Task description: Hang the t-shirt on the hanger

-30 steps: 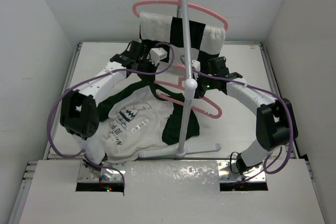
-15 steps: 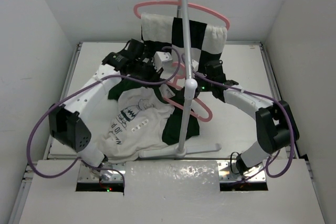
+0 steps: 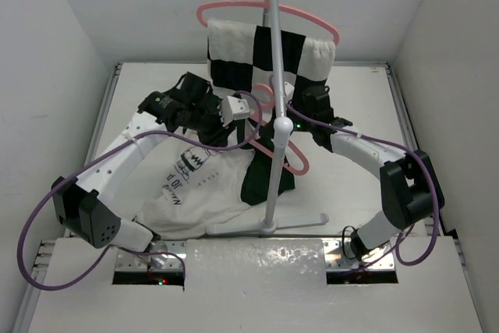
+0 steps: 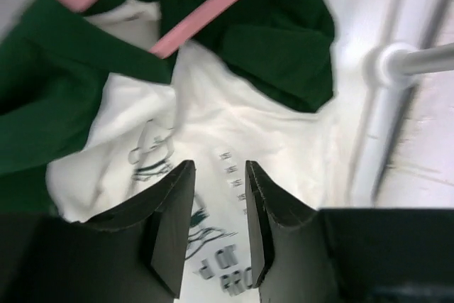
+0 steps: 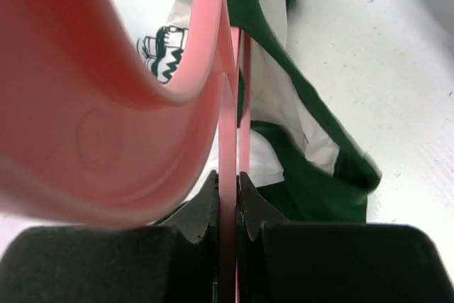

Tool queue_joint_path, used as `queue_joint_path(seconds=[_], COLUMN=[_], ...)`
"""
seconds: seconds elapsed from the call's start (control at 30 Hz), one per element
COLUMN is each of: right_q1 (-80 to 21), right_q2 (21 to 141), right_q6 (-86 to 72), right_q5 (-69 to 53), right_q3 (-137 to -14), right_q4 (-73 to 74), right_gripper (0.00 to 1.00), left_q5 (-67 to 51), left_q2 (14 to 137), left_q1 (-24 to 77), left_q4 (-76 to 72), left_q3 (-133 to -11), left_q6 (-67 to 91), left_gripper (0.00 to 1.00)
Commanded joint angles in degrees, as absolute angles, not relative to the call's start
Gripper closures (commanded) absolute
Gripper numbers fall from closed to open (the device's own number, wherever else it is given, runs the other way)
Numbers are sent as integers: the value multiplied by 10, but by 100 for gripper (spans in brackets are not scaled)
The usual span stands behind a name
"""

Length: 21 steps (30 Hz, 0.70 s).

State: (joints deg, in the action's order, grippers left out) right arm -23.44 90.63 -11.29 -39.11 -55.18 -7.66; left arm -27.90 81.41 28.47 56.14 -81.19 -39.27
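Note:
The green collar area of the t-shirt (image 3: 207,189) is by the end of the hanger's arm. My left gripper needs to grab the collar area there next to pull the t-shirt over the hanger.
The t-shirt (image 3: 207,189) lies crumpled on the table, cream with dark green sleeves and a dark chest print. My right gripper (image 3: 295,125) is shut on the pink hanger (image 3: 296,161) and holds it tilted above the shirt, beside the stand pole. In the right wrist view the hanger (image 5: 142,104) fills the frame between the shut jaws (image 5: 228,182), with the shirt (image 5: 312,189) below. My left gripper (image 3: 214,126) hovers open and empty over the shirt. In the left wrist view its jaws (image 4: 218,172) stand apart above the cream cloth (image 4: 248,118), with a hanger arm (image 4: 213,8) crossing the green collar area.
A white stand (image 3: 273,115) rises mid-table on a flat base (image 3: 265,228); its pole also shows in the left wrist view (image 4: 418,62). A twin pink hanger with black-and-white checkered cloth (image 3: 269,52) hangs on top. White walls enclose the table on three sides.
My left arm has stretched out and its gripper has swung from the back left toward the middle over the shirt. The hanger has drawn in toward the pole and stands steeper. The shirt's left sleeve has drawn in toward the hanger.

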Motion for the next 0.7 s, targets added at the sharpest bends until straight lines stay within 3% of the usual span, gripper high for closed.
queue_joint_path(seconds=[0.0,0.07,0.13,0.23,0.33,0.47,0.67], right_q1=[-249,-250,-250,-251,-257,-264,-265], right_q2=[861,845,837,834,836,832,811], right_q6=[-71,-69,-61,-41,-13,15,37], right_q5=[-390,-389,-390,-395,-409,-418,-417], right_q3=[-569,-552,-547,-555,-568,-582,-592], right_q4=[-119,-128,-129,-108,-79,-34,-2], right_gripper=[100,100,100,100,100,100,100], left_q5=[-207,-178,-185,-178,-220,-333,-344], left_q2=[796,797,797,799,813,871,897], left_q1=[278,249,198,196,197,204,224], left_q4=[536,519,497,501,481,563,553], left_q3=[-871,-926,-955,-943,-930,-976,-981], left_q6=[-419,-432,-474,-583,-619,-702,-702], left_gripper=[68,68,56,46,45,44,46])
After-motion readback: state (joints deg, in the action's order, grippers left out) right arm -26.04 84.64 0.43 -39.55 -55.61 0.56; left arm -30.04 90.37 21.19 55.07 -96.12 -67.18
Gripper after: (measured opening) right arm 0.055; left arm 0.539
